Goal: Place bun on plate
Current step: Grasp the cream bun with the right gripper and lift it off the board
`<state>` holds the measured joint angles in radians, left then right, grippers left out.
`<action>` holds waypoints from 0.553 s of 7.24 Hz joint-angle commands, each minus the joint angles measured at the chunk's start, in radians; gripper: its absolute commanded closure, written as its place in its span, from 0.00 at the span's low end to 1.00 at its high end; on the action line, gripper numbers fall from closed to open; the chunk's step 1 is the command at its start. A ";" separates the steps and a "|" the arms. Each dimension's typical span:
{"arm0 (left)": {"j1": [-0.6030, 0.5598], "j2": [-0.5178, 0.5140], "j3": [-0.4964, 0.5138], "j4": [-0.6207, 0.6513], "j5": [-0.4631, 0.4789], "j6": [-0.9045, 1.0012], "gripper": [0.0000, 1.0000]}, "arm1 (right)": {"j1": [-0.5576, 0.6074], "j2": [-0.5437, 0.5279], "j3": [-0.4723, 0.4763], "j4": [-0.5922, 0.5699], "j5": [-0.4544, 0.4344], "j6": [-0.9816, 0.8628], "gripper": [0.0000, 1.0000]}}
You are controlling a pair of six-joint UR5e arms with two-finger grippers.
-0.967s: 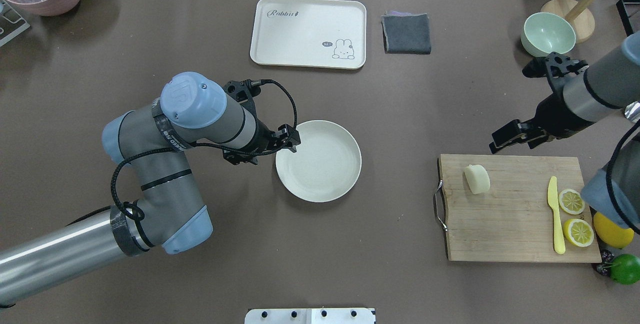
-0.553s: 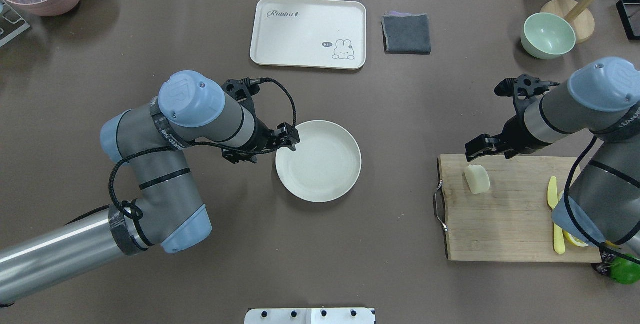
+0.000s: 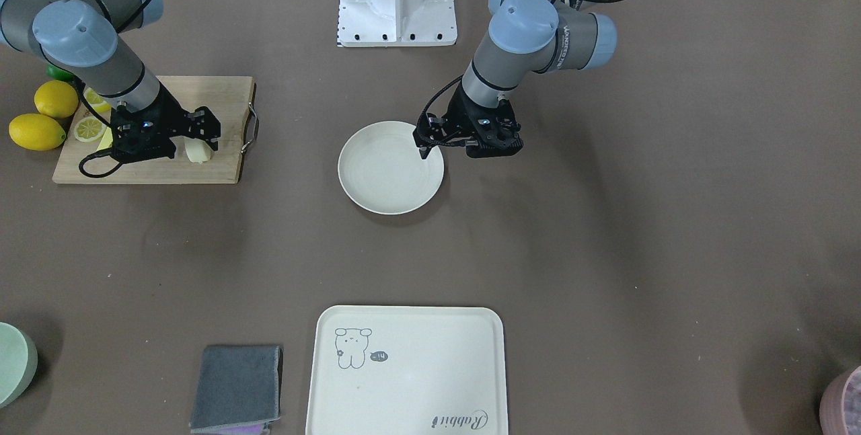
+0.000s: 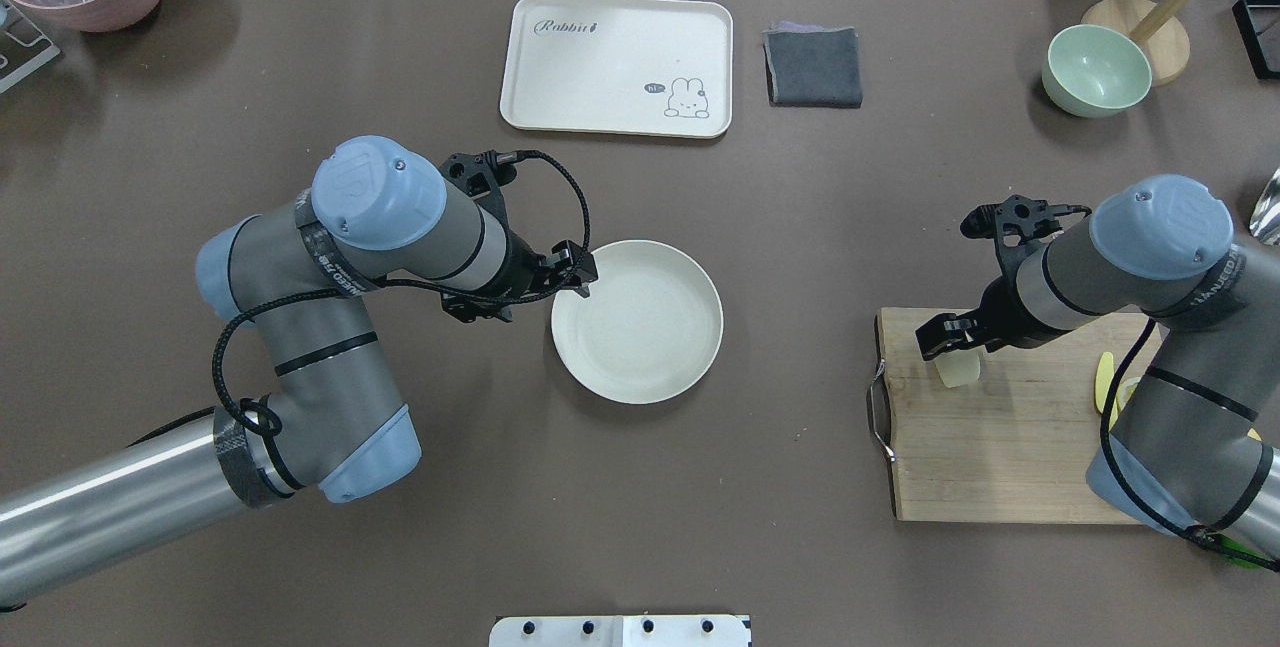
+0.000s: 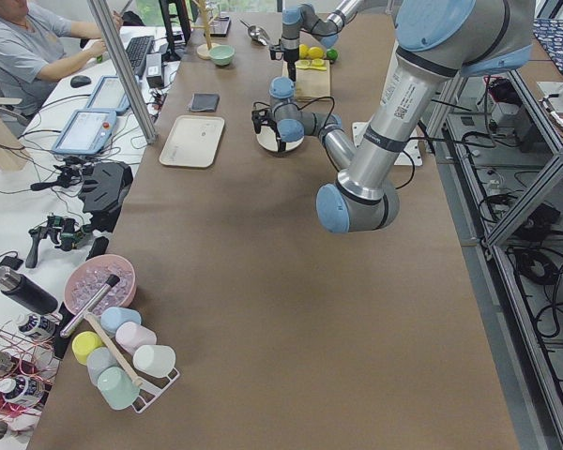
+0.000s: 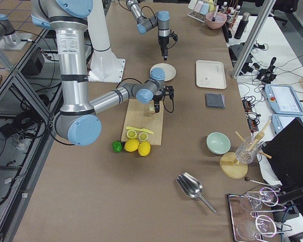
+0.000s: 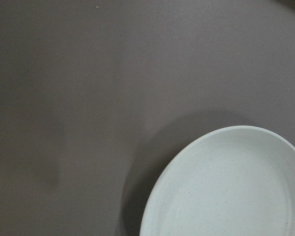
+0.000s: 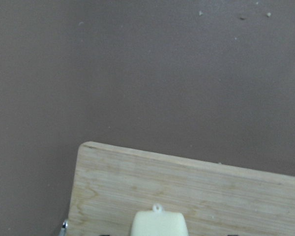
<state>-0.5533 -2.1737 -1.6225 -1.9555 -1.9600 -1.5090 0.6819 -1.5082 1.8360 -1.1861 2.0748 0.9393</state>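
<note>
My right gripper is to take hold of the small pale bun by its opposite sides next, so that it can place the bun [image 3: 196,151] on the plate [image 3: 391,167].
The bun [image 4: 960,371], a pale cream block, lies on the left end of the wooden cutting board [image 4: 1010,457]. My right gripper [image 4: 950,334] hangs open just over it, its fingers either side of the bun [image 3: 196,151], and hides the top of it from overhead. In the right wrist view the bun [image 8: 159,224] sits at the bottom edge. The round off-white plate [image 4: 650,327] lies bare at the table's middle. My left gripper [image 4: 584,283] is open, its tip at the plate's [image 3: 391,173] far-left rim with nothing in it.
A yellow knife [image 4: 1103,382] and a lemon slice [image 3: 87,129] lie on the board, with whole lemons [image 3: 37,131] beside it. A cream tray [image 4: 617,64], a grey cloth [image 4: 813,65] and a green bowl [image 4: 1095,69] stand along the far side.
My right arm has swung in from the back right and come down over the bun. My left arm has barely moved.
</note>
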 commanded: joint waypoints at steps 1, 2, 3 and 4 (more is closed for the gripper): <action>0.001 0.002 0.000 0.001 0.016 -0.002 0.02 | -0.025 -0.015 0.009 0.000 -0.001 0.000 0.38; 0.001 0.002 -0.002 0.001 0.020 -0.002 0.02 | -0.027 -0.014 0.012 0.000 -0.001 -0.002 0.67; 0.003 0.006 0.000 0.000 0.020 0.000 0.02 | -0.025 -0.009 0.025 0.000 0.007 -0.010 0.86; 0.004 0.012 -0.008 -0.003 0.021 -0.002 0.02 | -0.016 -0.009 0.038 -0.001 0.013 -0.013 0.92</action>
<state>-0.5507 -2.1675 -1.6252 -1.9561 -1.9411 -1.5102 0.6593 -1.5186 1.8594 -1.1861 2.0806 0.9314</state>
